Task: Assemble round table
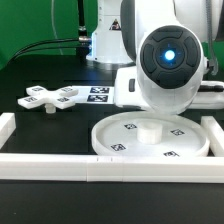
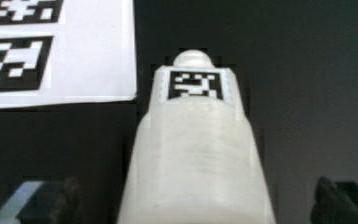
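Note:
My open fingers are on both sides of the white post, so they would hold the post if they closed now. My gripper needs to close on the post now.
The white cylindrical post (image 2: 194,130) lies on the black table, its tagged end pointing away from the wrist camera. My gripper (image 2: 194,200) straddles it, open: both dark fingers (image 2: 43,200) stand apart from its sides with a gap on each. In the exterior view the arm's body (image 1: 165,60) hides the gripper and the post. The large round rimmed disc (image 1: 112,140) lies flat at the front with a raised hub in its middle. The cross-shaped piece (image 1: 55,98) lies at the exterior view's left.
The marker board (image 1: 103,93) lies flat behind the disc; its corner shows beside the post in the wrist view (image 2: 51,60). Long white border bars run along the front (image 1: 60,165) and the left (image 1: 5,125). A white stand (image 1: 105,40) is at the back.

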